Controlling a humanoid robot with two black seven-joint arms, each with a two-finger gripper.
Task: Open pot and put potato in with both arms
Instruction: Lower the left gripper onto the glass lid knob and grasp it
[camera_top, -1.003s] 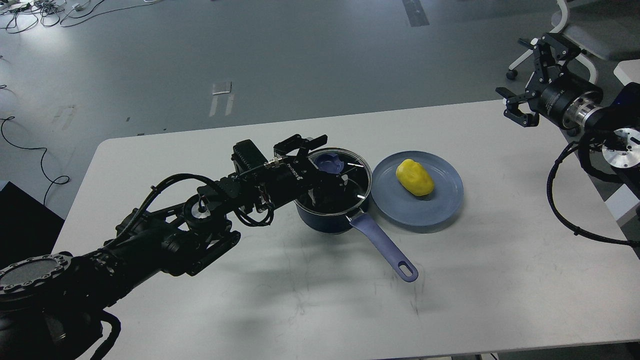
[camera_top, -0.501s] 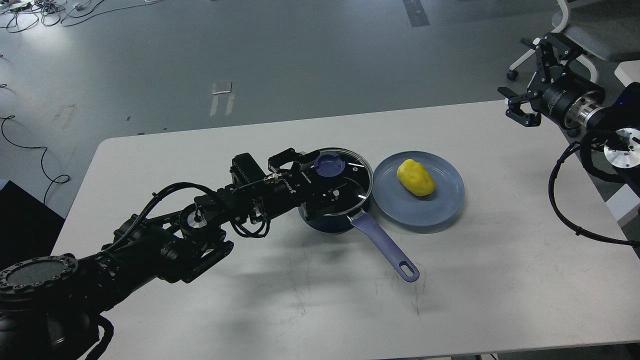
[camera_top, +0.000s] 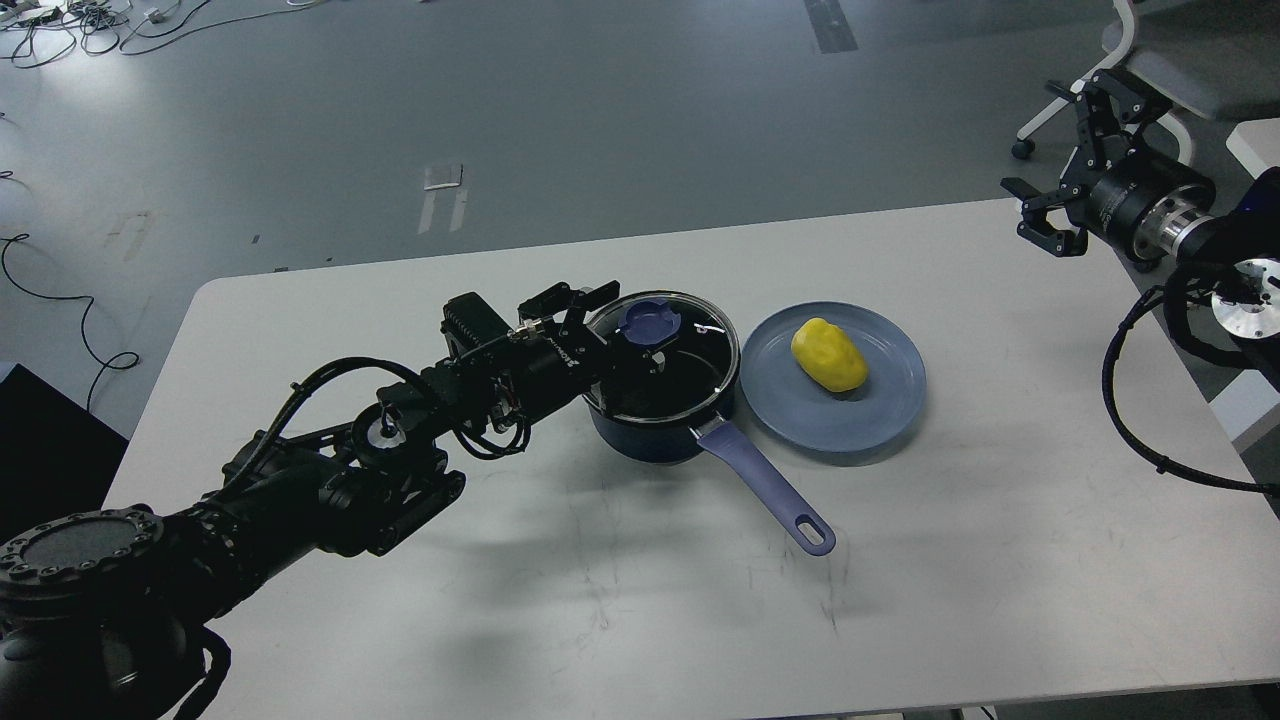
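Observation:
My left gripper needs to grab the glass lid's narrow blue knob (camera_top: 649, 323) next, because the lid reaches across the whole pot (camera_top: 650, 438) and is wider than my fingers open.
A dark blue pot (camera_top: 650, 438) with a purple handle (camera_top: 768, 488) stands mid-table. Its glass lid (camera_top: 700, 362) with a blue knob (camera_top: 648, 320) sits on it. A yellow potato (camera_top: 828, 354) lies on a blue plate (camera_top: 850, 425) just right of the pot. My left gripper (camera_top: 622, 328) is open at the lid's left side, its fingers just left of the knob and not closed on it. My right gripper (camera_top: 1052, 165) is open and empty, raised over the table's far right corner.
The white table (camera_top: 600, 600) ends close behind the pot and plate. An office chair (camera_top: 1180, 70) stands behind the right arm. Cables (camera_top: 60, 300) lie on the floor at the left.
My left gripper has drawn back to the left from over the knob, which now shows fully. The lid stays on the pot. The right gripper has barely moved.

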